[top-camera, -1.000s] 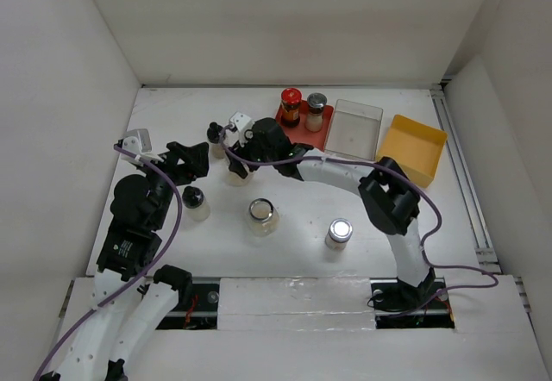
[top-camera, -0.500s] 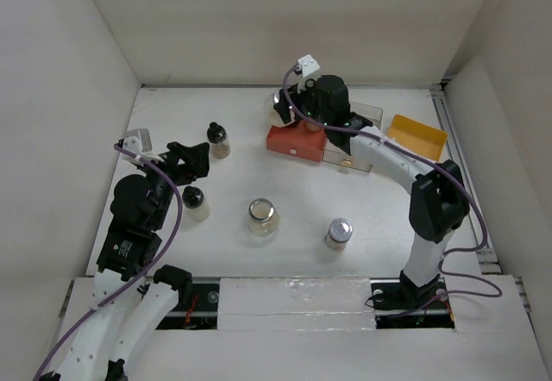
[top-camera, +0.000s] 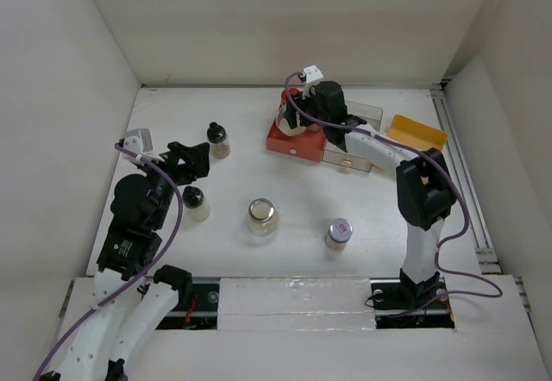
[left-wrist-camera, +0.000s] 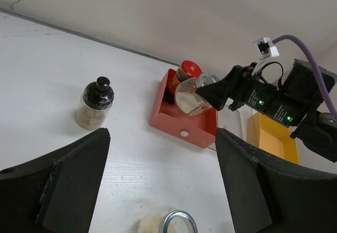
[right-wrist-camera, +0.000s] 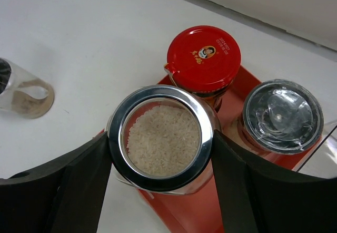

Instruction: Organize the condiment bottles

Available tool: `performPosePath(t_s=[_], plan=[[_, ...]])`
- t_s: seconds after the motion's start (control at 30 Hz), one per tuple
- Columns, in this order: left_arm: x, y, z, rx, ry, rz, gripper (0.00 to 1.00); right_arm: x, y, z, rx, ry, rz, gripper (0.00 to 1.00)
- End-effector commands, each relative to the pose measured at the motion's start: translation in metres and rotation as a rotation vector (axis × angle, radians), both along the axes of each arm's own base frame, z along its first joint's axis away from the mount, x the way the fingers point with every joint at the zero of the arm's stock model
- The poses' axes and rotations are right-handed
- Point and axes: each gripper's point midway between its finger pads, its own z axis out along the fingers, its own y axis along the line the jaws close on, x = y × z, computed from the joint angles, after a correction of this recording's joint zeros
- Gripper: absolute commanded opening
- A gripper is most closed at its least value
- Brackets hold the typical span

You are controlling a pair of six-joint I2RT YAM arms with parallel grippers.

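Note:
The jar's lower side (top-camera: 285, 129) overhangs the tray's rim (top-camera: 271, 131), so my right gripper should lower about 6 cm first and stay closed until the glass jar's base stands inside the red tray.
My right gripper (right-wrist-camera: 160, 144) is shut on a clear glass jar of pale grains (right-wrist-camera: 163, 138) with a silver lid. It holds the jar tilted over the red tray (top-camera: 296, 144), next to the dark red-capped jar (right-wrist-camera: 204, 58) and a dark-lidded bottle (right-wrist-camera: 283, 116). From the left wrist the held jar (left-wrist-camera: 191, 95) shows just in front of the red cap (left-wrist-camera: 188, 69). The held jar does not rest on the tray floor yet. My left gripper (top-camera: 188, 162) is open and empty, between two black-capped bottles (top-camera: 218, 140) (top-camera: 196, 202). A wide silver-lidded jar (top-camera: 262, 215) and a slim silver-lidded bottle (top-camera: 339, 233) stand in the middle of the table.
A clear tray (top-camera: 366, 109) lies partly under the right arm, and a yellow tray (top-camera: 417, 131) sits to its right. White walls close in the table on the left, back and right. The right arm stretches across the back right of the table.
The right gripper carried the silver-lidded jar from beside the left black-capped bottle across to the red tray and then lowered it partway. The left arm has not moved.

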Motion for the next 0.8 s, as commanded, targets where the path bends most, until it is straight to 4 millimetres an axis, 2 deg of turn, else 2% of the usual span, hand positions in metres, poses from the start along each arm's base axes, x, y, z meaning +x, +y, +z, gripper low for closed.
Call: performPosePath(t_s=[0.0,0.07,0.1,0.17,0.2,0.23,0.37,0.4,0.47,0.7,0.77], plan=[[0.004,-0.002,0.006,0.001,-0.034,-0.007,0.77,0.013,0.004,0.05,0.089,-0.14,-0.034,0.61],[0.004,-0.002,0.006,0.001,-0.034,-0.007,0.77,0.016,0.004,0.03,0.069,-0.11,-0.043,0.61],[0.004,-0.002,0.006,0.001,-0.034,-0.007,0.77,0.017,0.004,0.032,0.074,-0.119,-0.043,0.61],[0.004,-0.002,0.006,0.001,-0.034,-0.007,0.77,0.018,0.006,0.02,0.058,-0.104,-0.06,0.61],[0.004,-0.002,0.006,0.001,-0.034,-0.007,0.77,0.019,0.004,0.02,0.055,-0.106,-0.07,0.61],[0.004,-0.002,0.006,0.001,-0.034,-0.007,0.77,0.017,0.007,0.009,0.043,-0.09,-0.072,0.61],[0.004,-0.003,0.006,0.001,-0.034,-0.016,0.77,0.02,0.005,-0.002,0.035,-0.073,-0.095,0.63],[0.004,-0.003,0.006,0.001,-0.034,-0.016,0.77,0.016,0.01,-0.011,0.026,-0.058,-0.084,0.63],[0.004,-0.003,0.006,0.001,-0.034,-0.016,0.77,0.016,0.011,-0.018,0.027,-0.044,-0.087,0.66],[0.003,-0.005,0.006,0.001,-0.034,-0.025,0.79,0.013,0.012,-0.015,0.015,-0.036,-0.096,0.91],[0.003,-0.005,0.006,0.001,-0.034,-0.025,0.79,0.007,0.014,0.005,0.031,-0.06,-0.087,0.95]])
